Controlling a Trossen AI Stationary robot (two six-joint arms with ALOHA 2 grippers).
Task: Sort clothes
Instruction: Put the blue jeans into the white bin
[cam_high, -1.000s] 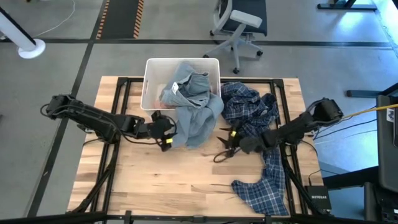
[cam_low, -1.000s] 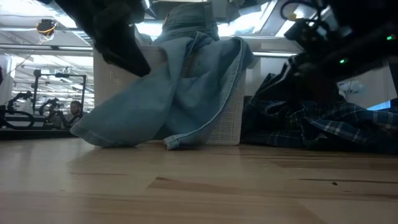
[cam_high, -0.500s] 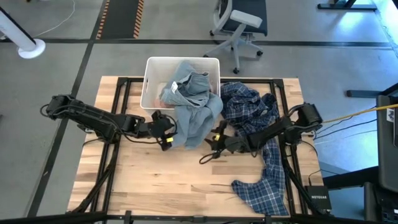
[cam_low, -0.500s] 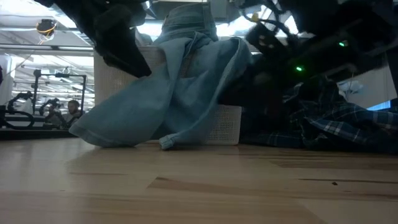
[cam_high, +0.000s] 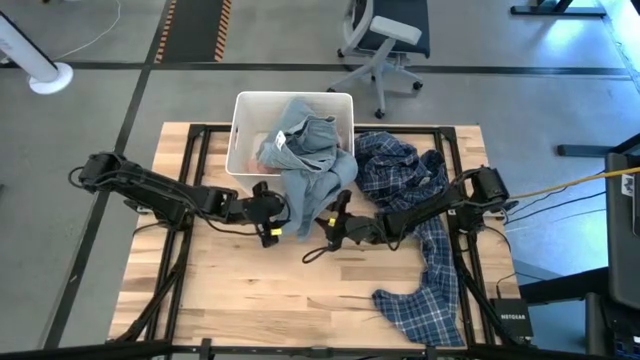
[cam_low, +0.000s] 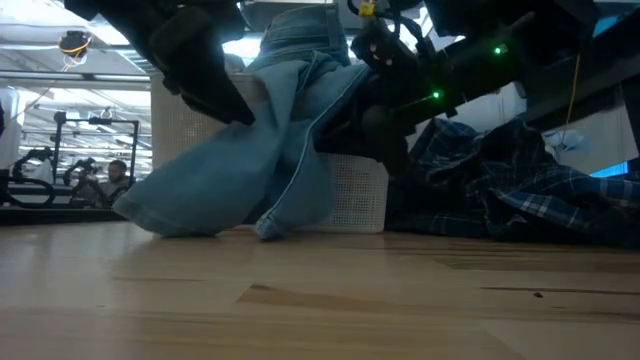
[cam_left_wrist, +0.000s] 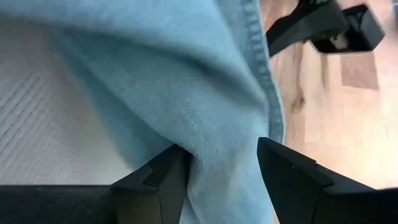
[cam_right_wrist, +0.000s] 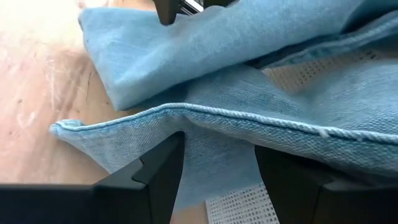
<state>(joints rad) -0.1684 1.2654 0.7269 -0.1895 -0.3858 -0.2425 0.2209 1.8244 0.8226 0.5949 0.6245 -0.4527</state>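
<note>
I will grab the blue jeans by their stitched leg seam (cam_right_wrist: 217, 115) next with my right gripper, to get them fully into the white bin.
A pair of blue jeans (cam_high: 305, 175) hangs out of the white bin (cam_high: 243, 120) over its front wall, and its lower end lies on the table (cam_low: 200, 205). My left gripper (cam_high: 272, 215) is open around its left hanging part. My right gripper (cam_high: 325, 225) is open at the jeans' right hanging edge. The blue-white plaid shirt (cam_high: 405, 175) lies at the right of the bin, under my right arm, with a long part (cam_high: 415, 305) reaching to the near edge. A pink piece (cam_high: 262, 145) shows inside the bin. My left gripper has a fold of the jeans (cam_left_wrist: 217, 155) between its two open fingers, level from the table's left. The cloth hangs from the bin, slack, with its lower end on the table. My right gripper has the jeans' stitched leg seam between its open fingers (cam_right_wrist: 158, 171), coming level from the table's right. The seam runs across the fingers. That part hangs in front of the bin's wall (cam_right_wrist: 239, 208).
The bin stands at the table's far edge, left of centre. The bare wooden table top (cam_high: 290, 290) lies in front of both grippers. The plaid shirt covers the right side. An office chair (cam_high: 385, 40) stands behind the table.
My right gripper has gone toward the table's left edge, off the plaid shirt and up to the blue jeans. The jeans' right hanging part has been drawn leftward, uncovering the bin's front wall on that side. Their left part has stayed in place.
</note>
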